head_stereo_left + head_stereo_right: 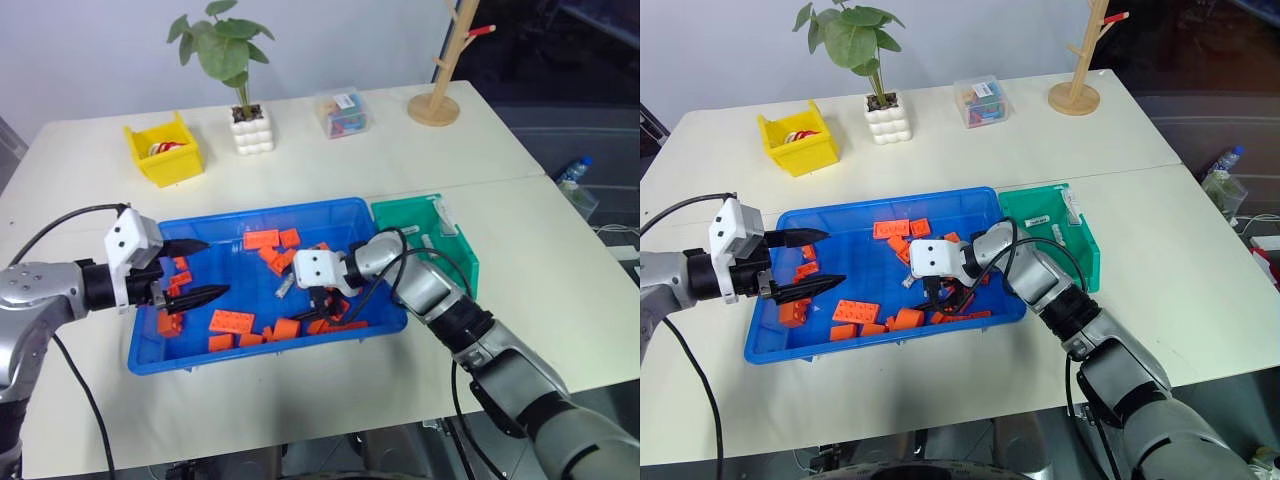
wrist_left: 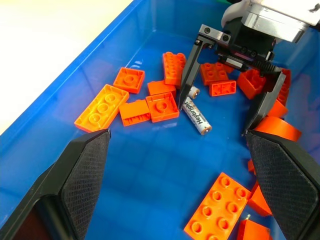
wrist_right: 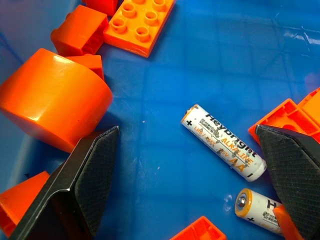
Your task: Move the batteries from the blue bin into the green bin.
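Observation:
My right gripper's fingers reach down beside the labelled battery (image 1: 286,286) (image 3: 223,143) near the bottom of the blue bin, so it is time to close now.
The blue bin (image 1: 270,212) sits mid-table with the green bin (image 1: 400,211) against its right end. Two batteries lie on the blue floor among orange bricks: one (image 3: 223,142) labelled, another (image 3: 257,206) beside it. My right gripper (image 3: 187,131) is down inside the blue bin, open, its fingers straddling the labelled battery (image 2: 196,116) without touching it. My left gripper (image 1: 215,268) hovers open over the bin's left end, holding nothing. From the left wrist I see the right gripper (image 2: 225,107) standing over the batteries.
Orange bricks (image 1: 232,321) are scattered across the blue bin. At the back of the table stand a yellow bin (image 1: 163,150), a potted plant (image 1: 250,128), a clear box (image 1: 343,113) and a wooden stand (image 1: 436,105). A bottle (image 1: 573,172) stands beyond the table's right edge.

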Robot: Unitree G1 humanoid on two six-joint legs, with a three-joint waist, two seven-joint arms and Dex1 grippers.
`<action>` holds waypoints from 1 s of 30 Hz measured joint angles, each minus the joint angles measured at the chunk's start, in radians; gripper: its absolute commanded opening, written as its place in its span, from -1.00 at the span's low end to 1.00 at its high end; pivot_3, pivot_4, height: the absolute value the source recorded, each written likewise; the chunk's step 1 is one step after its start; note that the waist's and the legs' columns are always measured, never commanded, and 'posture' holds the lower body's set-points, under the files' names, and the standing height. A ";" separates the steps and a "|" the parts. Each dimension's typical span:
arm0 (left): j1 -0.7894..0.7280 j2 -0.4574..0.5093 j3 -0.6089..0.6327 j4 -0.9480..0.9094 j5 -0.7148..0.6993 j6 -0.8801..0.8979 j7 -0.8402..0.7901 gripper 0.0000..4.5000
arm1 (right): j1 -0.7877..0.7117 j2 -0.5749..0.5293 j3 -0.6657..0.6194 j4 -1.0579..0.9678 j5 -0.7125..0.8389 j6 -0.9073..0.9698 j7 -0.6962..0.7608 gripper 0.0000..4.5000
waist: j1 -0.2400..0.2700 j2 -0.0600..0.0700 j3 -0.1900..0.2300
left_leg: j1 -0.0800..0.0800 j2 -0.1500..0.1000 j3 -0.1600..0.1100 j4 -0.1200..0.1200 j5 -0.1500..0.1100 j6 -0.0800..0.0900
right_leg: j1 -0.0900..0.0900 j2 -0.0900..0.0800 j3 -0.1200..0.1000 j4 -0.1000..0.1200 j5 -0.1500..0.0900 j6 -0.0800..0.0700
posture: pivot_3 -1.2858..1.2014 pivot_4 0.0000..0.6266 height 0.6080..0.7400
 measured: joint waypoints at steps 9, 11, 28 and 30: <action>-0.003 -0.002 0.000 0.000 -0.012 -0.001 0.026 1.00 | -0.033 0.030 -0.018 0.120 -0.027 -0.064 -0.019 -0.78 | 0.001 -0.001 -0.001 | 0.001 0.000 0.000 0.000 0.000 0.000 | 0.001 0.000 0.000 0.000 0.000 0.000 | 0.03 -0.52 1.00; -0.004 -0.002 0.001 0.001 -0.016 -0.002 0.033 1.00 | -0.031 0.032 -0.020 0.125 -0.029 -0.075 -0.019 -0.96 | 0.001 -0.001 -0.001 | 0.001 0.000 0.000 0.000 0.000 0.000 | 0.001 0.000 0.000 0.000 0.000 0.000 | 0.03 -0.52 1.00; -0.043 -0.003 -0.017 0.005 -0.040 -0.002 -0.002 1.00 | -0.109 -0.017 -0.164 0.054 -0.010 0.107 -0.067 -0.96 | 0.005 0.000 0.000 | -0.002 0.000 0.000 0.000 0.000 0.000 | -0.002 0.000 0.000 0.000 0.000 0.000 | 0.03 -0.52 1.00; -0.109 -0.028 -0.050 0.030 -0.040 -0.009 -0.006 1.00 | -0.153 -0.057 -0.248 -0.041 0.023 0.194 -0.079 -0.96 | 0.013 0.000 0.000 | -0.002 0.000 0.000 0.000 0.000 0.000 | -0.001 0.000 0.000 0.000 0.000 0.000 | 0.03 -0.52 1.00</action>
